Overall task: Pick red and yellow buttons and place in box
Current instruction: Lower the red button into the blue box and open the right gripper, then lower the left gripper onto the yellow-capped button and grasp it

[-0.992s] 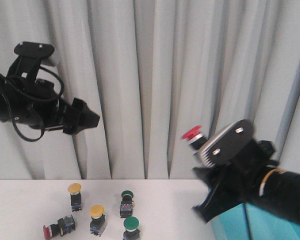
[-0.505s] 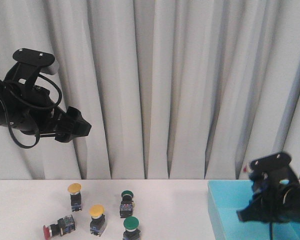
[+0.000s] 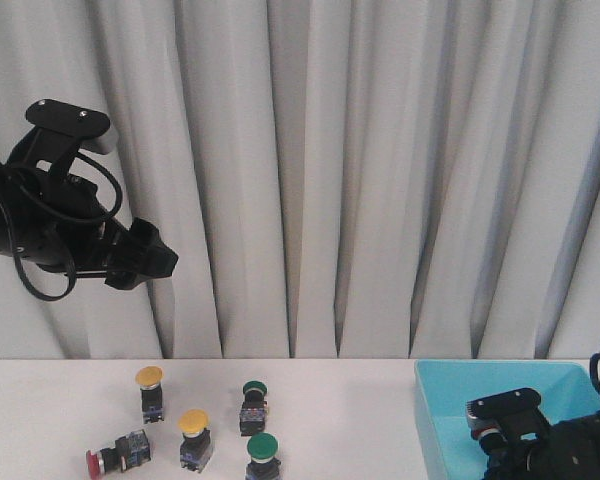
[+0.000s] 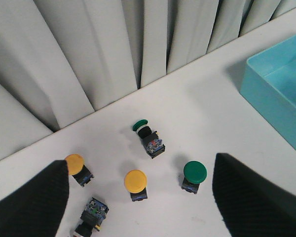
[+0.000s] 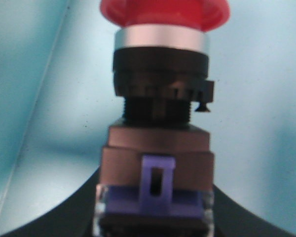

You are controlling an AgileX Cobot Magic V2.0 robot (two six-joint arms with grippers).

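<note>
The red button (image 5: 165,12) hangs low inside the light blue box (image 5: 59,108), so it is now time for my right gripper to open.
My right gripper (image 3: 497,447) is down inside the light blue box (image 3: 432,400). It is shut on a red button (image 5: 160,128), cap pointing away, close over the box floor (image 5: 259,98). My left gripper (image 3: 145,255) hangs high at the left, open and empty (image 4: 140,159). On the table below it stand two yellow buttons (image 3: 149,380) (image 3: 193,425), also seen in the left wrist view (image 4: 75,164) (image 4: 135,181). Another red button (image 3: 108,458) lies on its side at the front left.
Two green buttons (image 3: 254,392) (image 3: 264,448) sit right of the yellow ones, one lying (image 4: 147,136) and one upright (image 4: 194,171). A grey curtain (image 3: 330,170) hangs behind the white table (image 3: 360,410). The box corner shows in the left wrist view (image 4: 271,84).
My right arm has dropped from high above the table into the box, carrying the red button. My left arm has drawn back slightly to the left.
</note>
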